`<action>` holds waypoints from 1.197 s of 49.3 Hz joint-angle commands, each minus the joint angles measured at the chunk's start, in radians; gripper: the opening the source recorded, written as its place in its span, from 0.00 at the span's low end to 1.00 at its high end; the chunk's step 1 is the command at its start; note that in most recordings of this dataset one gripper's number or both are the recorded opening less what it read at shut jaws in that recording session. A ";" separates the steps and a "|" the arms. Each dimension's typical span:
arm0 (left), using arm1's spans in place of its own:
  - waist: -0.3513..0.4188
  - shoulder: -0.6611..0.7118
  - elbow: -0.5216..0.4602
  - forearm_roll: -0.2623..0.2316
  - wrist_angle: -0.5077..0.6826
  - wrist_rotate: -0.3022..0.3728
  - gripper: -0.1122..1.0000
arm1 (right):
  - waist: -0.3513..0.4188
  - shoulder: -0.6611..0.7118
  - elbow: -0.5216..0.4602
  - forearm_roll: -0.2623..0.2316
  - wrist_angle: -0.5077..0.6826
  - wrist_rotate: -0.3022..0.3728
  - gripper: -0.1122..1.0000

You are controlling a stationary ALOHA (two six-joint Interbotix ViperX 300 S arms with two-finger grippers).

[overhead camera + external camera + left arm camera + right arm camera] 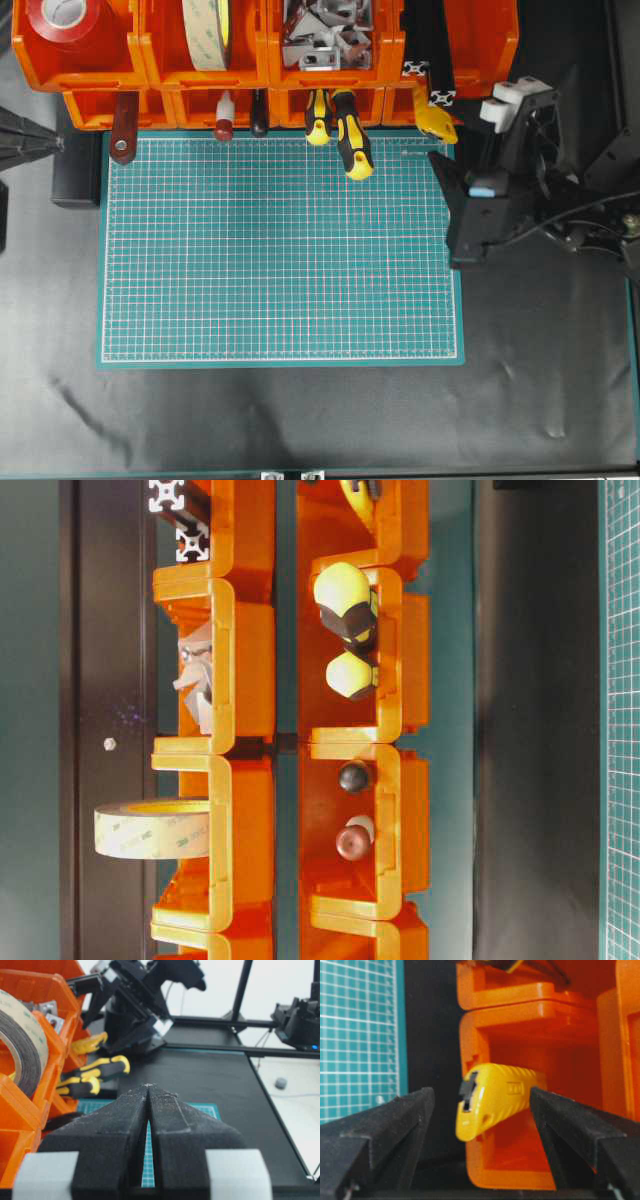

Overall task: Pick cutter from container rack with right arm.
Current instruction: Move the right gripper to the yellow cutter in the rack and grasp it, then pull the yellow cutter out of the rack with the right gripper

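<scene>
I should grab the yellow cutter with my right gripper by its bent handle end (438,126) (487,1098) next, to pick it from the container rack.
The yellow cutter (435,120) sticks out of the lower right bin of the orange container rack (150,60), its tip pointing down toward the mat corner. In the right wrist view the cutter (495,1100) lies in the bin mouth, level with the gap between my fingers and just beyond their tips. My right gripper (458,142), with white clips and a light-blue mark, is open and touches nothing; it also shows in its wrist view (481,1095). My left gripper (55,143) is shut and empty at the far left, and its wrist view (149,1086) shows the tips together.
Two yellow-and-black screwdrivers (350,135) and red-handled tools (223,115) hang from the lower bins left of the cutter. The upper bins hold tape rolls (205,30), metal brackets (320,35) and black profiles (430,50). The green mat (280,250) lies in front.
</scene>
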 commanded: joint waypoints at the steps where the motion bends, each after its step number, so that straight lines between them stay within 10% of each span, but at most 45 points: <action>1: 0.003 0.008 -0.011 0.002 -0.006 -0.002 0.11 | -0.021 0.005 -0.006 -0.011 -0.023 0.002 0.77; 18: 0.011 0.003 -0.008 0.003 -0.006 -0.002 0.11 | -0.055 0.008 0.006 -0.011 -0.055 0.003 0.75; 31: 0.012 0.000 -0.008 0.003 -0.006 -0.003 0.11 | -0.044 0.008 0.002 -0.002 -0.057 0.006 0.53; 59: 0.012 -0.002 -0.006 0.002 -0.005 -0.003 0.11 | 0.138 -0.052 -0.143 0.006 0.170 -0.002 0.35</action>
